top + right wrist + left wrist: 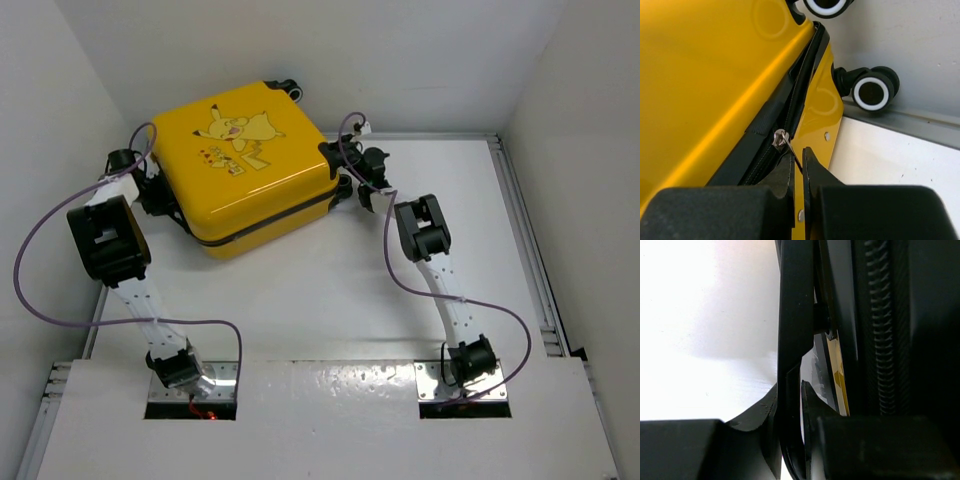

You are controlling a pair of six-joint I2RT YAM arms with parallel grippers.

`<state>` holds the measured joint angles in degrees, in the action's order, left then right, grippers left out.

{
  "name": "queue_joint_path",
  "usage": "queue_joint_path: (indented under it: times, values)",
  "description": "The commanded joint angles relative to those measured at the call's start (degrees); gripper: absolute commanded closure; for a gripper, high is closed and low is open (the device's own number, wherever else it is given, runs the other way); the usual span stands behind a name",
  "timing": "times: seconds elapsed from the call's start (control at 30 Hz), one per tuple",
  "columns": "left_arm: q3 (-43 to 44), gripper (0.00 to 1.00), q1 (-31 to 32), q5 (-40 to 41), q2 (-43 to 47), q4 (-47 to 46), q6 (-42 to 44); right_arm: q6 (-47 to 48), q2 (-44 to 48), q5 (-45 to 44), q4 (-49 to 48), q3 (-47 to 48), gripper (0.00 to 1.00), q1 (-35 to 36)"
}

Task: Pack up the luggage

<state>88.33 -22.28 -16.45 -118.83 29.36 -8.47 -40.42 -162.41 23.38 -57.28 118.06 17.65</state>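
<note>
The black piece (795, 315) beside the zipper runs along the side of the luggage on the tabletop, so it would stay there. My left gripper should open now.
The luggage (245, 165), a yellow hard-shell suitcase with a Pikachu cartoon, lies closed at the back left of the table. My left gripper (152, 195) is pressed against its left side. In the left wrist view that gripper (799, 386) is shut on a thin black strip (795, 315) beside the zipper seam (882, 340). My right gripper (352, 172) is at the suitcase's right corner. In the right wrist view it (797, 161) is shut on the metal zipper pull (790, 147), just below the silver slider (779, 137) on the black seam.
Black-and-white wheels (871, 91) stick out at the suitcase's far end, close to the back wall (400, 60). A metal rail (530, 260) runs along the table's right edge. Purple cables (30, 280) loop beside both arms. White walls close in left and right.
</note>
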Motion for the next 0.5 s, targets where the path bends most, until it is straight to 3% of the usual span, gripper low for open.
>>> queue_joint_path:
  times: [0.0,0.07,0.1,0.13,0.17,0.2,0.27,0.4,0.47]
  values:
    - [-1.77,1.00,4.44,2.48,-6.16,1.22,9.96,0.95,-1.77,-16.17,8.14,6.48,1.00,0.19]
    - [-1.76,0.96,5.05,1.16,-6.16,1.22,9.35,1.31,-0.73,-16.08,8.06,5.17,0.94,0.19]
    - [-1.76,0.86,5.06,1.15,-5.46,1.22,9.35,1.49,0.24,-15.82,7.36,2.73,0.88,0.11]
    - [-1.76,0.82,5.06,0.20,-5.45,1.22,9.35,1.31,2.42,-15.38,6.83,-1.74,0.78,0.10]
    - [-1.76,0.79,5.67,-1.29,-3.71,1.22,9.35,1.23,3.93,-14.68,5.26,-4.30,0.56,-0.24]
    - [-1.76,0.78,5.67,-2.09,-2.74,1.22,9.35,1.40,8.47,-13.28,3.50,-11.46,0.48,-0.68]
    - [-4.03,0.73,5.67,-4.54,1.03,0.69,9.35,1.84,10.96,-9.78,1.91,-15.65,0.36,-1.73]
    - [-8.52,0.54,6.20,-7.71,9.19,-1.58,9.88,2.28,19.21,-5.72,2.96,-25.49,0.28,-3.76]
    - [-10.89,0.38,6.20,-8.86,12.90,-4.22,9.35,2.19,21.15,-3.88,5.59,-28.22,0.27,-4.90]
